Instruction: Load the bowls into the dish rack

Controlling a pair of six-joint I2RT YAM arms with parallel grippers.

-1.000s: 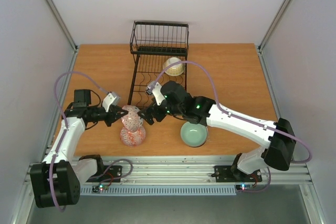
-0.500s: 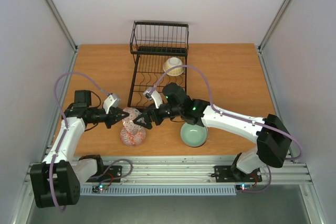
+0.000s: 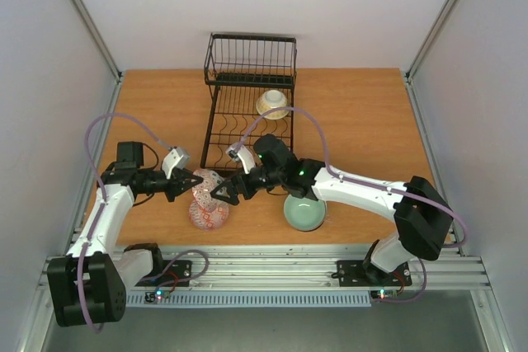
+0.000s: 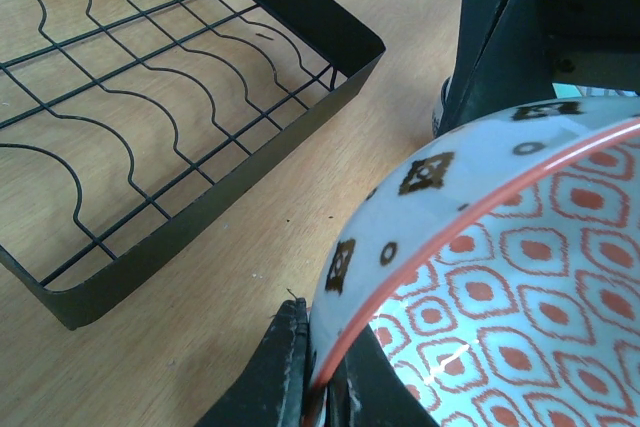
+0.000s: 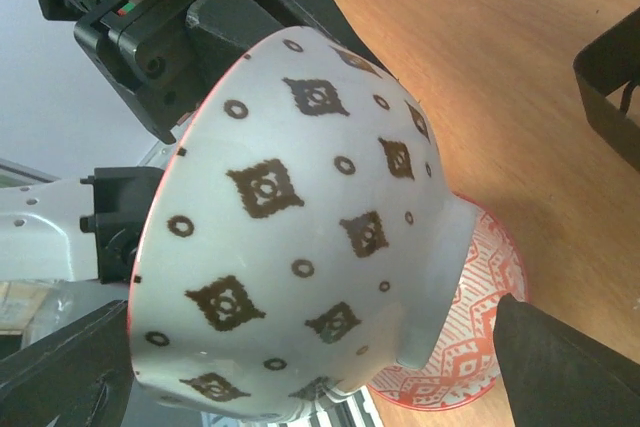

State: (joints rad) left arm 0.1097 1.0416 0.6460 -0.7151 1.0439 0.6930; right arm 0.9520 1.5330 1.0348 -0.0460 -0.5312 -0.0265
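Observation:
The fingers of my right gripper reach past the red-rimmed bowl's sides, past its white foot [image 5: 440, 292] and red rim [image 5: 131, 297] on opposite sides. I should close them on the bowl.
My left gripper [image 3: 191, 180] is shut on the rim of a red-and-white patterned bowl [image 3: 206, 184] and holds it tilted on edge above the table. In the left wrist view the fingers [image 4: 290, 367] pinch that rim [image 4: 420, 247]. My right gripper [image 3: 221, 190] is open, its jaws spread wide on either side of the same bowl's outer wall [image 5: 300, 227]. A second red-patterned bowl [image 3: 208, 215] lies on the table below. A celadon green bowl [image 3: 304, 210] sits under my right arm. A cream bowl [image 3: 272, 103] sits in the black wire dish rack [image 3: 216, 113].
The rack's near corner [image 4: 200, 197] lies just beyond the held bowl, and its taller basket end [image 3: 250, 59] stands at the back. Frame posts and grey walls bound the wooden table [image 3: 363, 113] on both sides.
My right gripper has moved left and closer, so its open jaws now straddle the bowl in my left gripper. The left arm and the bowl have barely moved.

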